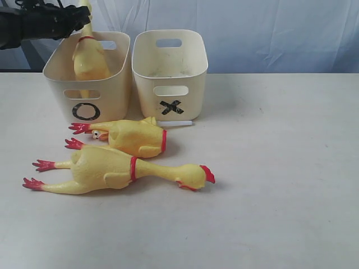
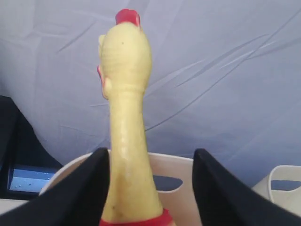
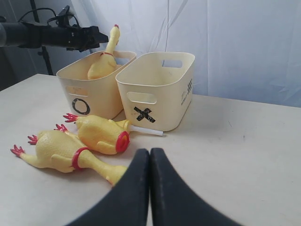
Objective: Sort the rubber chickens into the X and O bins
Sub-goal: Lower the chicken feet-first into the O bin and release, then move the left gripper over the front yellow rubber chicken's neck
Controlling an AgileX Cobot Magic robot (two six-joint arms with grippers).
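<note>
My left gripper needs to grab the long chicken on the tabletop by its narrow neck below the head (image 1: 165, 171) next, since that chicken has a wide, plump body (image 1: 104, 167).
One long rubber chicken (image 1: 88, 59) stands head-up in the O bin (image 1: 84, 96), its neck and red comb above the rim. My left gripper (image 1: 78, 19) is open just short of that neck (image 2: 126, 117); one finger lies close to it and the other stands well apart. The X bin (image 1: 171, 89) sits right beside the O bin and looks empty. On the table in front of the bins lie a second long chicken (image 1: 112, 168) and a shorter one (image 1: 137, 137). My right gripper (image 3: 150, 150) is shut with nothing in it, held well back from the chickens.
A thin white stick (image 1: 175, 123) lies on the table against the front of the X bin. A pale wrinkled backdrop hangs behind the bins. The table runs bare to the right of the chickens.
</note>
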